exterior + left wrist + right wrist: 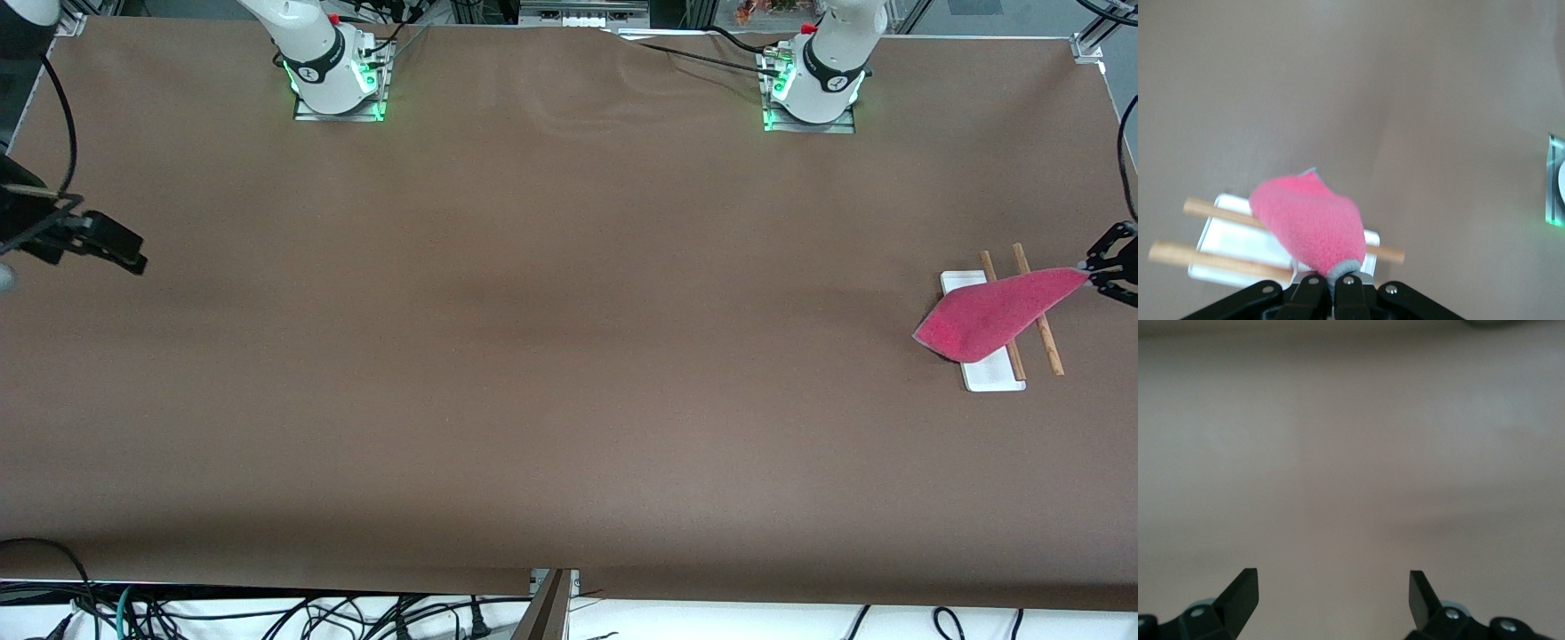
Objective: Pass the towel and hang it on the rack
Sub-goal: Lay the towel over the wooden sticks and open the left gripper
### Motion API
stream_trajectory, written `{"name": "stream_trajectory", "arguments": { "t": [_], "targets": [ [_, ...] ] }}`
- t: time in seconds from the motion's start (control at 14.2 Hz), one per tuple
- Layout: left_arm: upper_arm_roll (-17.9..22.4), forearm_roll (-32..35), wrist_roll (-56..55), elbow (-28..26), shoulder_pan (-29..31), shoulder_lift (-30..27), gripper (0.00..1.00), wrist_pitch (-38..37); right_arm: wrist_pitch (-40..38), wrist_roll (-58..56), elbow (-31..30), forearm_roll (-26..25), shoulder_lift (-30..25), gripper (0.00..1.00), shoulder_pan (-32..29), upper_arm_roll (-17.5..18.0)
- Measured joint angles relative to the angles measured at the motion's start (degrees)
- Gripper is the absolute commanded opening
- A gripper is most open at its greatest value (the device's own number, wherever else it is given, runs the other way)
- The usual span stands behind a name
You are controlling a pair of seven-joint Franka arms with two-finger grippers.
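Observation:
My left gripper holds the pink towel, which slants from the fingers over both wooden rods. It needs to lower about 8 cm to lay the towel squarely across them before it opens.
The pink towel (pixel 996 313) hangs bunched from my left gripper over the rack (pixel 989 378), above its two wooden rods (pixel 1049 342) and the white base. My left gripper (pixel 1086 267) is shut on the towel's grey-trimmed corner at the left arm's end of the table. In the left wrist view the towel (pixel 1310 223) covers the middle of both rods (pixel 1208 257), and the left gripper (pixel 1333 283) pinches its grey edge. My right gripper (pixel 133 258) waits open over bare table at the right arm's end. The right wrist view shows the right gripper (pixel 1333 590) with nothing between its fingers.
The brown table surface (pixel 551 338) spreads between the two arms. Both arm bases (pixel 338 80) stand along the edge farthest from the front camera. Cables (pixel 267 613) lie below the table's near edge.

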Motion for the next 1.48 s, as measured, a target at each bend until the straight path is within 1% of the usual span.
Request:
{"name": "stream_trajectory", "arguments": {
  "t": [0.21,0.42,0.77,0.84,0.91,0.99,1.13,1.27,1.48],
  "targets": [
    [0.07,0.18,4.50,1.87,3.99,0.74,0.00,-1.55,-3.16,-1.26,-2.08,0.01,-1.88,1.00,0.04,-0.08],
    [0.04,0.91,7.27,2.67,4.69,1.22,0.00,-1.63,-3.49,-7.86,-2.70,0.01,-2.12,1.00,-0.36,-0.42],
    [0.04,0.97,14.17,4.79,5.91,6.92,0.00,5.86,-3.49,-9.60,-2.85,0.01,-2.20,1.00,-0.34,-0.08],
    [0.02,0.97,16.12,5.48,6.01,7.75,0.05,7.82,-3.49,-9.60,-2.93,0.01,-2.20,1.00,-0.34,-0.07],
    [0.00,0.97,17.84,6.02,6.04,8.52,0.57,9.70,-3.49,-9.61,-2.99,0.02,-2.19,1.00,-0.34,-0.07],
    [-0.06,0.98,19.45,6.38,6.04,9.35,1.00,11.65,-3.49,-9.65,-3.00,0.05,-2.19,1.00,-0.32,-0.04],
    [-0.44,0.99,22.49,6.56,5.98,11.52,1.00,15.35,-3.49,-9.68,-3.02,0.16,-2.18,1.00,-0.06,0.10],
    [-1.04,0.98,22.85,6.65,5.94,13.27,1.00,17.77,-3.49,-9.68,-3.03,0.25,-2.15,1.00,0.44,0.11],
    [-2.81,0.98,22.83,7.71,5.28,13.22,1.00,22.22,-3.48,-9.68,-3.04,0.35,-2.06,1.00,0.46,0.08]
  ]
}}
